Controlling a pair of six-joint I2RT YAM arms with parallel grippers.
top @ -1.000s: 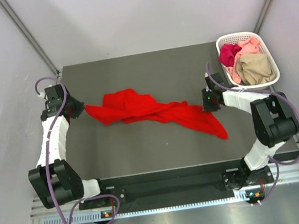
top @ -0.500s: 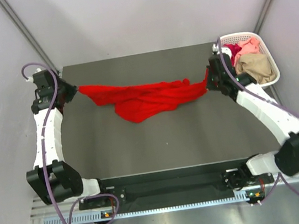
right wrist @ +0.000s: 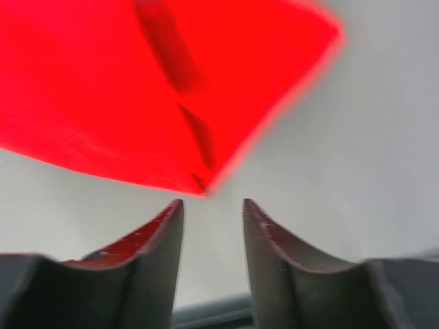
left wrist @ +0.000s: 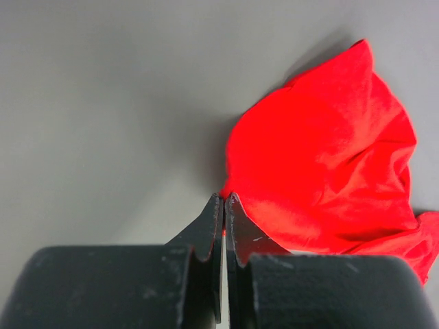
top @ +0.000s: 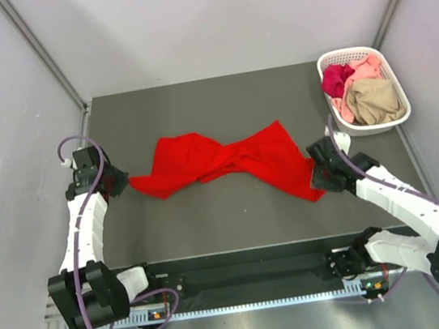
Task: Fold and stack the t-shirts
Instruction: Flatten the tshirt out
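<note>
The robot's right gripper needs to pinch the red t-shirt's free corner [top: 317,196] [right wrist: 206,191], opposite the corner that the left gripper holds, so the t-shirt can be spread for folding.
A bright red t-shirt [top: 227,163] lies rumpled across the middle of the dark table [top: 194,102]. My left gripper [top: 123,184] is at its left corner. In the left wrist view this gripper [left wrist: 224,199] is shut, with a sliver of the red t-shirt [left wrist: 322,164] pinched between its tips. My right gripper [top: 318,177] sits at the shirt's right corner. The right wrist view shows it [right wrist: 212,203] open with nothing between the fingers. The corner of the red cloth [right wrist: 137,89] lies just beyond the tips.
A white lattice basket [top: 351,53] stands at the back right of the table. It holds a magenta t-shirt [top: 337,79], a pale pink one [top: 367,70] and a tan one [top: 376,100]. Grey walls close in both sides.
The shirt was spread loosely between both grippers farther back. Both arms have come nearer, the cloth now rests on the table, and the right gripper has opened and let its corner go.
</note>
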